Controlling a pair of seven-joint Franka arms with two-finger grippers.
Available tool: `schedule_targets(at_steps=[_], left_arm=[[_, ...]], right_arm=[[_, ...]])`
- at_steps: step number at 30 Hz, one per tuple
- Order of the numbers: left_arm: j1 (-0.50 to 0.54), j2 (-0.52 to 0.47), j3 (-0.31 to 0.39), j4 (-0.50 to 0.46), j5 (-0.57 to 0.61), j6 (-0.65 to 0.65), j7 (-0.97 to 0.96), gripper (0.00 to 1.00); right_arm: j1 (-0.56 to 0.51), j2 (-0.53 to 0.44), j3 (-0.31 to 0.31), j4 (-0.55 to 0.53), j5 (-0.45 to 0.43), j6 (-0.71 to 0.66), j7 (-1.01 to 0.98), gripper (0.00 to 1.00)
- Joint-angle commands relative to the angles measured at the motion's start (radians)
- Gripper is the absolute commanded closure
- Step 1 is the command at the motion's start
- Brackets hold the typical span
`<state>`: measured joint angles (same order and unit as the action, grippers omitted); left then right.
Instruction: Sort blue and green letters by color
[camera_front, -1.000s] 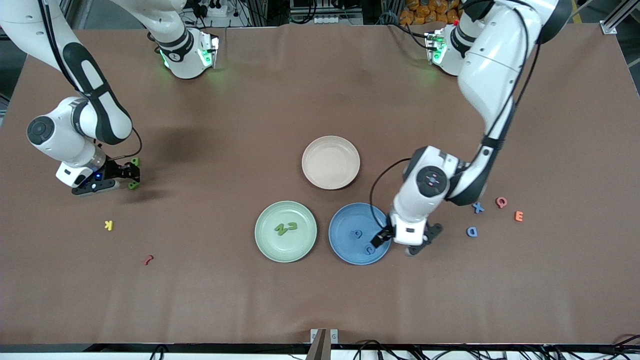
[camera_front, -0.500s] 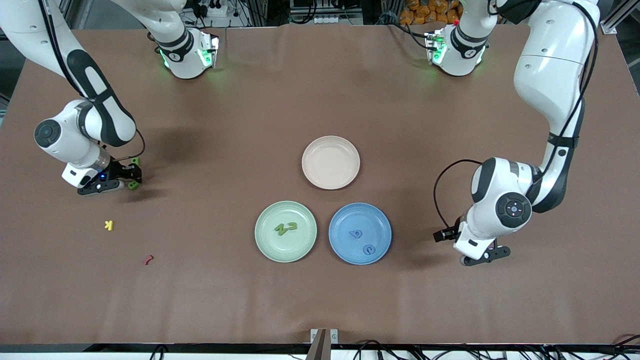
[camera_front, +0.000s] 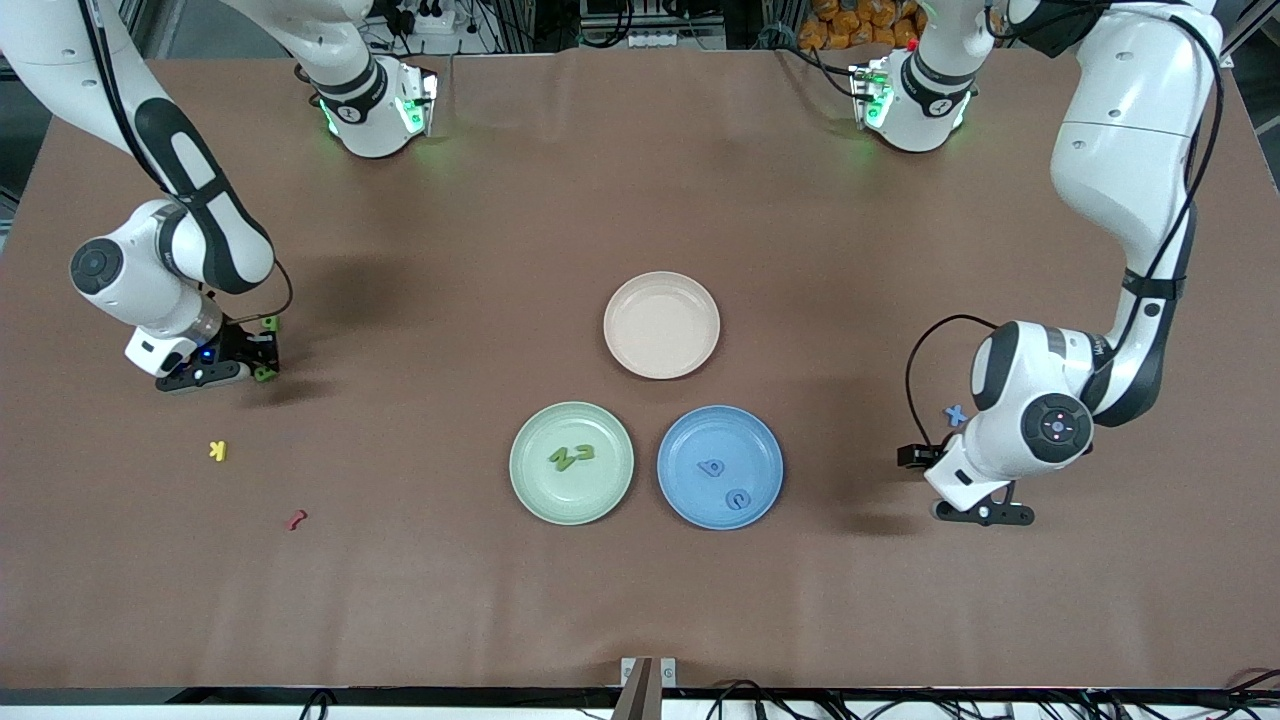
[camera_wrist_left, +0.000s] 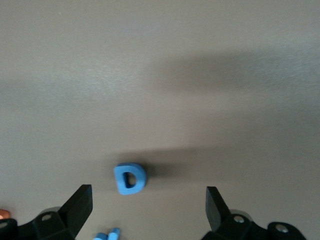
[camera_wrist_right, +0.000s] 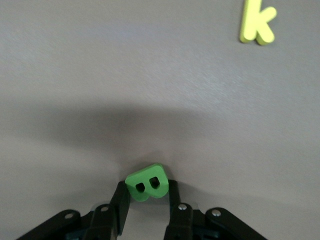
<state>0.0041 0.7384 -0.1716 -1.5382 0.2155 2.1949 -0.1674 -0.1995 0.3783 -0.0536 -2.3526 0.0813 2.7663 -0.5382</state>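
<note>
The blue D (camera_wrist_left: 119, 178) is below the fingers of my left gripper, so they would miss the D if they closed now. My left gripper needs to go lower before it closes.
My right gripper (camera_wrist_right: 147, 187) is shut on a green B (camera_wrist_right: 145, 181) low at the table near the right arm's end (camera_front: 258, 362). Another green letter (camera_front: 270, 322) lies beside it. My left gripper (camera_wrist_left: 148, 193) is open over a blue D (camera_wrist_left: 130, 178), which lies on the table between the fingers. In the front view this gripper (camera_front: 915, 456) hides the D. A blue X (camera_front: 956, 414) lies beside the D and its tip shows in the left wrist view (camera_wrist_left: 107, 234). The green plate (camera_front: 530, 490) holds two green letters (camera_front: 570, 456). The blue plate (camera_front: 690, 500) holds two blue letters (camera_front: 712, 467).
An empty pink plate (camera_front: 661, 324) sits farther from the front camera than the two other plates. A yellow K (camera_front: 217, 450) and a small red piece (camera_front: 296, 519) lie nearer the camera than the right gripper. The K also shows in the right wrist view (camera_wrist_right: 257, 22).
My left arm has swung from the blue plate toward its own end of the table and now hangs over the D. The right gripper has shifted only slightly, staying at the B.
</note>
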Motion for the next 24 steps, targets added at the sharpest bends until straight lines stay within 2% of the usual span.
schedule_targets(at_steps=[1, 5, 10, 16, 24], left_arm=[[0.014, 0.015, -0.009, 0.006, 0.027, 0.008, 0.025, 0.0], [0.039, 0.022, -0.011, 0.01, -0.001, 0.022, 0.02, 0.0], [0.045, 0.027, -0.011, 0.009, -0.048, 0.022, 0.023, 0.0], [0.053, 0.038, -0.011, 0.004, -0.051, 0.022, 0.016, 0.0], [0.057, 0.053, -0.009, -0.005, -0.051, 0.025, 0.009, 0.0]], right_arm=[[-0.008, -0.016, 0.096, 0.015, 0.021, -0.007, 0.144, 1.0], [0.014, -0.025, 0.167, 0.065, 0.02, -0.036, 0.329, 1.0], [0.084, -0.024, 0.213, 0.197, 0.02, -0.187, 0.587, 1.0], [0.225, 0.016, 0.215, 0.37, 0.021, -0.284, 0.898, 1.0], [0.431, 0.158, 0.215, 0.593, 0.02, -0.297, 1.276, 1.0]])
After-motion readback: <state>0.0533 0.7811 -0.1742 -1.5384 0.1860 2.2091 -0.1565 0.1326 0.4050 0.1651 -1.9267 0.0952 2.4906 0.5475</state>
